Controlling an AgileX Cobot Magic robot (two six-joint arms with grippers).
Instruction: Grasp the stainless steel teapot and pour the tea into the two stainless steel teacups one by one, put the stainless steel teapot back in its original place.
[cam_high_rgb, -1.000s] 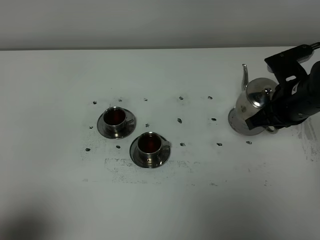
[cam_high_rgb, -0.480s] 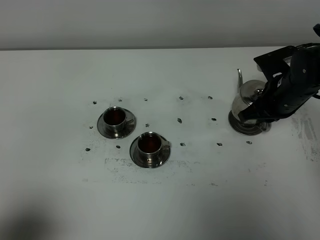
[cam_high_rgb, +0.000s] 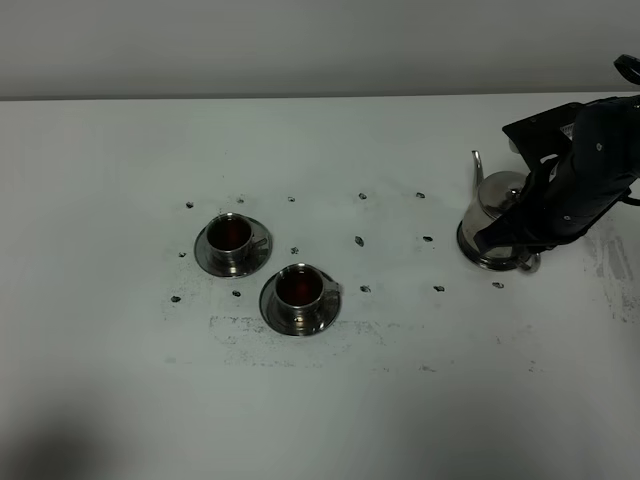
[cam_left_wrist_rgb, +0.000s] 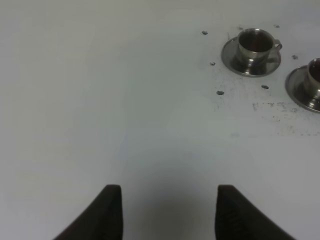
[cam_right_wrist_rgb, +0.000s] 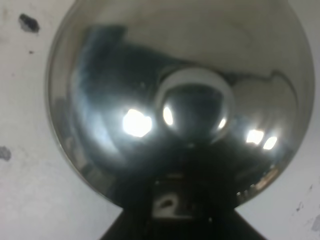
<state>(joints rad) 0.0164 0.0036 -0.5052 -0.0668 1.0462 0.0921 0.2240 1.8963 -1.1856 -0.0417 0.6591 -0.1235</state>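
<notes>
The base of the teapot sits on the white table and the stainless steel teapot would stand, so it is time to open my right gripper.
The stainless steel teapot (cam_high_rgb: 494, 208) stands upright on the round steel coaster (cam_high_rgb: 474, 253) at the right of the table, spout pointing away from me. My right gripper (cam_high_rgb: 527, 242) is shut on its loop handle. The right wrist view is filled by the teapot's domed lid and knob (cam_right_wrist_rgb: 192, 107), with the gripper (cam_right_wrist_rgb: 167, 206) dark at its edge. Two stainless steel teacups on saucers, one further back (cam_high_rgb: 231, 236) and one nearer (cam_high_rgb: 298, 288), hold dark tea left of centre. My left gripper (cam_left_wrist_rgb: 167, 215) is open and empty over bare table, with both cups (cam_left_wrist_rgb: 255, 42) (cam_left_wrist_rgb: 314, 75) ahead of it.
Small dark marks (cam_high_rgb: 358, 241) dot the white table (cam_high_rgb: 400, 400) between the cups and the teapot. A faint scuffed line (cam_high_rgb: 300, 328) runs in front of the cups. The table's far edge meets the wall behind.
The right gripper has brought the teapot from a tilt to upright and lowered it onto the coaster, shifting slightly left. The cups and the left gripper have not moved.
</notes>
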